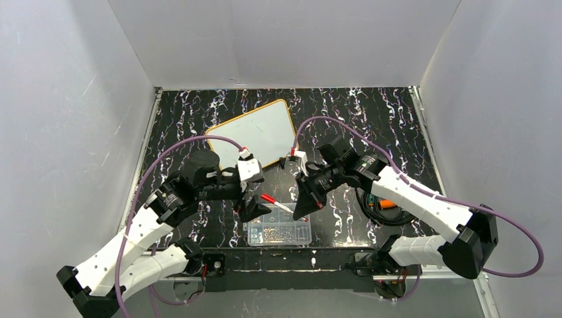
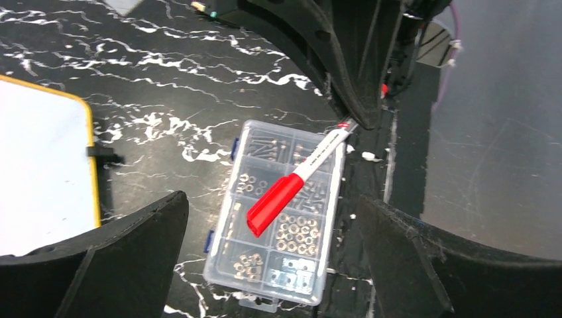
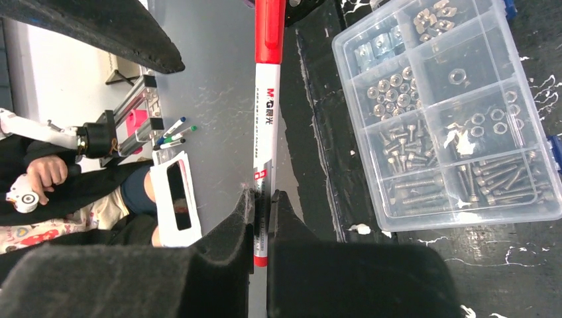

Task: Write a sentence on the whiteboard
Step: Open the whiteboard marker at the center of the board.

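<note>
Next, my left gripper grabs the marker's red cap and pulls the cap off for writing on the whiteboard.
The whiteboard lies flat at the back centre of the table, white with an orange-yellow rim, and its face is blank; no red sentence shows on it. Its corner also shows in the left wrist view. My right gripper is shut on the tail end of a white marker with a red cap, held above the table. My left gripper is open, its jaws standing wide on either side of the red cap without touching it.
A clear plastic compartment box of nuts and screws sits at the near edge under the marker. A black cable coil with an orange item lies at the right. White walls enclose the table.
</note>
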Controlling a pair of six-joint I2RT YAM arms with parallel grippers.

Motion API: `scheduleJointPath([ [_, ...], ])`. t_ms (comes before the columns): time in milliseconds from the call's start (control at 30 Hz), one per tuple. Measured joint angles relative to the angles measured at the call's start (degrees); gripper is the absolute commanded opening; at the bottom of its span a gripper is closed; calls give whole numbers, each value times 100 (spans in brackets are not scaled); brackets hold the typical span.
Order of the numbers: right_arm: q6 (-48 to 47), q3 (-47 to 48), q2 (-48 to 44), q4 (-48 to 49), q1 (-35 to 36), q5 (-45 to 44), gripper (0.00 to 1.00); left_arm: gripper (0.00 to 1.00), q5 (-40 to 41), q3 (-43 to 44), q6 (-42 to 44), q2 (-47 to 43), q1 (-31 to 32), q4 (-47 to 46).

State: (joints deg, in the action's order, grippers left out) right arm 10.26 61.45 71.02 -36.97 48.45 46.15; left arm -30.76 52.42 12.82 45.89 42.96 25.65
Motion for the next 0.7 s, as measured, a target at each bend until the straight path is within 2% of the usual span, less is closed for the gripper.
scheduleJointPath([
  [167, -186, 153, 7, -247, 0, 114, 1, 93, -544, -9, -498, 157, -2, -170],
  [333, -378, 195, -15, -389, 0, 203, 1, 82, -1281, -9, -1246, 514, -122, -389],
  [467, -584, 337, -28, -625, 0, 221, 1, 69, -1987, -11, -1781, 575, -612, -656],
  [567, -684, 422, -107, -682, 0, 267, 1, 65, -2577, -26, -2149, 667, -1067, -879],
  [700, -778, 487, -192, -713, 0, 354, 1, 58, -3045, -26, -2352, 896, -1211, -881],
])
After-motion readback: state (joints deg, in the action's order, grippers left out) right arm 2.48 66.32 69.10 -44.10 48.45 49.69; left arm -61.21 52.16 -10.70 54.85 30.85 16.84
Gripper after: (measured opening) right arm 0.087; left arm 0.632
